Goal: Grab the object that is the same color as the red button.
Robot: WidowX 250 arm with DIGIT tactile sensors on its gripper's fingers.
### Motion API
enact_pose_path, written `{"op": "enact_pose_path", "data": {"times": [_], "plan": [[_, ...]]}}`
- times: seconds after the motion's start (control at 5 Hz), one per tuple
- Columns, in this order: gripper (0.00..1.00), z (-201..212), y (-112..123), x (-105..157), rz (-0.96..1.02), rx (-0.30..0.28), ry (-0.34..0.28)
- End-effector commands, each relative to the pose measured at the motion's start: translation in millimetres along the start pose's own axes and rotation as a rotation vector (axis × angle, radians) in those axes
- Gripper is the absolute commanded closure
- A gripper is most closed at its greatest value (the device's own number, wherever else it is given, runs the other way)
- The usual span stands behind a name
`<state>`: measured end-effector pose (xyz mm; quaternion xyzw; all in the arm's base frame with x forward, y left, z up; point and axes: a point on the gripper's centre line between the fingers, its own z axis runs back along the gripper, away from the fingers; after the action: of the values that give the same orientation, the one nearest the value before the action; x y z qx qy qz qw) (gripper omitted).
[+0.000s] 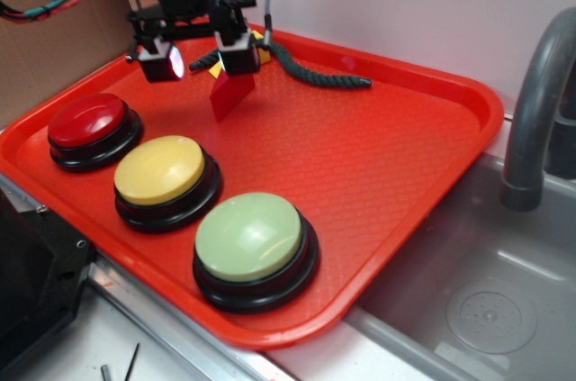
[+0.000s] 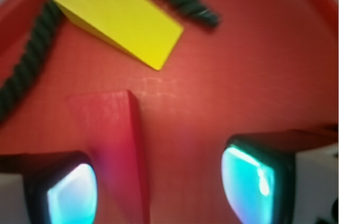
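My gripper is to hold the red wedge block (image 1: 232, 93) by its long sides next, to pick out the object that matches the red button (image 1: 87, 122).
The small red wedge block (image 1: 232, 93) lies on the red tray (image 1: 387, 156) at the back. In the wrist view the red wedge block (image 2: 114, 139) sits between my fingers, close against the left pad (image 2: 71, 195). My gripper (image 1: 200, 61) hangs over it with the jaws wide apart, also seen in the wrist view (image 2: 164, 187); the right pad stands apart from the block. The red button (image 1: 87, 122), a glossy red dome on a black base, stands at the tray's left end, in front and to the left of the gripper.
A yellow wedge block (image 2: 119, 20) and a dark twisted rope (image 1: 315, 70) lie just behind the red block. A yellow-domed button (image 1: 160, 169) and a pale green-domed button (image 1: 249, 235) stand along the tray's front edge. A sink (image 1: 468, 291) and grey faucet (image 1: 535, 102) are at right.
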<state>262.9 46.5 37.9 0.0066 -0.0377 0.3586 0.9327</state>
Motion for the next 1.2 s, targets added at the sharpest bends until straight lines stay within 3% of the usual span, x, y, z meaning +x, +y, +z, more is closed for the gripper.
{"op": "enact_pose_path", "data": {"times": [0.0,0.2,0.4,0.8,1.0], "plan": [[0.0,-15,-10,17,-0.018,-0.039,-0.057],[1.0,-14,-6,16,-0.032,-0.081,-0.068],[1.0,-12,-4,16,-0.013,-0.078,-0.073],[1.0,63,-25,10,-0.09,-0.044,-0.028],[1.0,107,-41,-2,-0.17,-0.031,0.032]]}}
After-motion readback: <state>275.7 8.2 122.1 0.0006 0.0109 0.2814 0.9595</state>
